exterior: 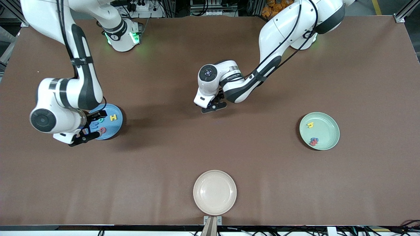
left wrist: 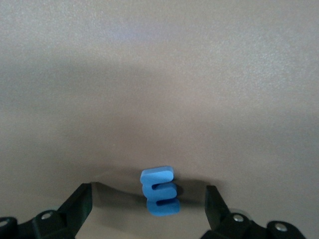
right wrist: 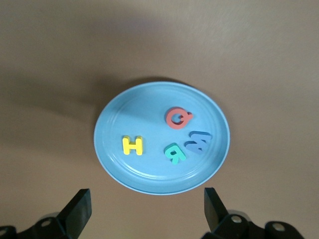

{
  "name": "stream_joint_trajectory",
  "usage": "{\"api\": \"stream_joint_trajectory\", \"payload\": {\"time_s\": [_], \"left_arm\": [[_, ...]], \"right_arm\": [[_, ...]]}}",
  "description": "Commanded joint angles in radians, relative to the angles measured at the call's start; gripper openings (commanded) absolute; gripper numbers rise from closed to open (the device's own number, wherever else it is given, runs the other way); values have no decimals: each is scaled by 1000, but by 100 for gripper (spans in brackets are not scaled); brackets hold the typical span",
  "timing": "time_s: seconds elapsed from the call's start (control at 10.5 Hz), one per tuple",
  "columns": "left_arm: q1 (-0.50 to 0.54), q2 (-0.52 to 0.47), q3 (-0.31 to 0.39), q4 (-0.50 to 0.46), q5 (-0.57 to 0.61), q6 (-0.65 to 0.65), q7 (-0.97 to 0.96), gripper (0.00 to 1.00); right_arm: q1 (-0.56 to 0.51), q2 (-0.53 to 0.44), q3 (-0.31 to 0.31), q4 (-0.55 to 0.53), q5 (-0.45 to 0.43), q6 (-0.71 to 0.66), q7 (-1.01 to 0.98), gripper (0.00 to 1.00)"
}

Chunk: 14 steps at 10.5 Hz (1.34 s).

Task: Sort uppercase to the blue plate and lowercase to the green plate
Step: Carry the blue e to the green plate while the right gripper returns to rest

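I should close my left gripper on the blue m (left wrist: 160, 191) now, because my fingers reach down beside the m in the left wrist view.
The blue plate (right wrist: 114, 119) lies at the right arm's end of the table and holds uppercase letters: a yellow H (right wrist: 132, 145), a red Q (right wrist: 178, 118), a blue W (right wrist: 198, 142) and a teal letter (right wrist: 174, 153). My right gripper (right wrist: 147, 199) hangs open and empty over the plate's (exterior: 114, 129) edge. A lowercase blue e lies flat on the table's middle. My left gripper (left wrist: 148, 199) is open around it, both fingers apart from it. The green plate (exterior: 328, 129) holds a yellow letter (exterior: 310, 125), with a red and a blue one (exterior: 314, 141) together.
A cream plate (exterior: 215, 192) sits near the table's front edge, nearer the front camera than the left gripper (exterior: 213, 106). The right arm's wrist covers part of the blue plate in the front view.
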Motion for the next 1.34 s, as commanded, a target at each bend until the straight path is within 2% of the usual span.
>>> {"api": "stream_joint_trajectory", "payload": {"time_s": [0.0, 0.19, 0.29, 0.48, 0.76, 1.05, 1.24], "left_arm": [[-2, 3, 7, 12, 6, 1, -11, 67], [-10, 5, 16, 12, 7, 1, -21, 2], [-13, 5, 16, 10, 9, 1, -44, 0], [-30, 5, 20, 10, 10, 1, -60, 0], [-7, -27, 28, 9, 9, -29, -87, 0], [181, -130, 25, 4, 9, -129, -194, 0], [327, -211, 25, -37, 12, -214, -175, 0]], "right_arm": [[-74, -59, 79, 20, -8, -19, 34, 100], [-125, -76, 148, 81, -11, -88, 139, 100], [-154, -81, 194, 126, -35, -145, 179, 100], [-200, -134, 287, 166, -171, -190, 265, 100], [-272, -239, 347, 165, -180, -219, 270, 100], [-335, -324, 401, 166, -176, -234, 281, 100], [-347, -361, 401, 168, -173, -236, 325, 100]]}}
